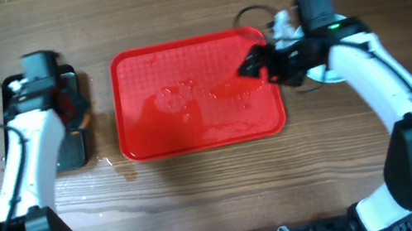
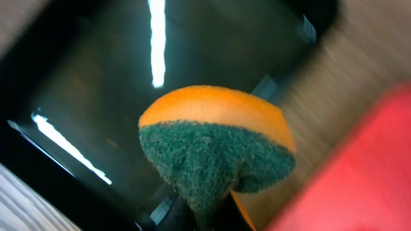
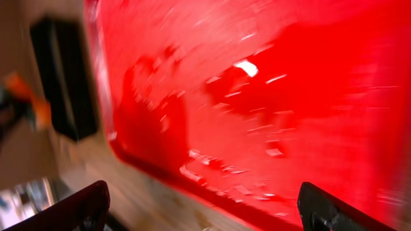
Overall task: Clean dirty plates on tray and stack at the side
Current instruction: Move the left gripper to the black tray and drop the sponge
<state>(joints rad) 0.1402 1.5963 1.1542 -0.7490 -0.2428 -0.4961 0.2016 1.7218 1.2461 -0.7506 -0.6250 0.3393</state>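
The sponge (image 2: pixel 218 141) hangs across the black tray's edge facing the red tray. The sponge would end on that edge if my left gripper opened now, so it is too early to let go, and I should first move that gripper about 7 cm to the left, farther over the black tray.
The red tray (image 1: pixel 150 133) lies in the middle of the table with a wet surface and no plates on it. It fills the right wrist view (image 3: pixel 270 96) and shows in a corner of the left wrist view (image 2: pixel 359 186). A pale plate edge (image 1: pixel 323 73) shows to the right of the tray, mostly hidden under my right arm. My right gripper (image 1: pixel 252 64) is open and empty over the tray's right edge (image 3: pixel 202 192). My left gripper (image 1: pixel 69 100) is shut on an orange and green sponge (image 2: pixel 218 141) over the black tray.
A glossy black tray (image 1: pixel 69 151) sits left of the red tray, also in the left wrist view (image 2: pixel 96 83) and the right wrist view (image 3: pixel 61 77). A water patch (image 1: pixel 123 170) lies by the red tray's front left corner.
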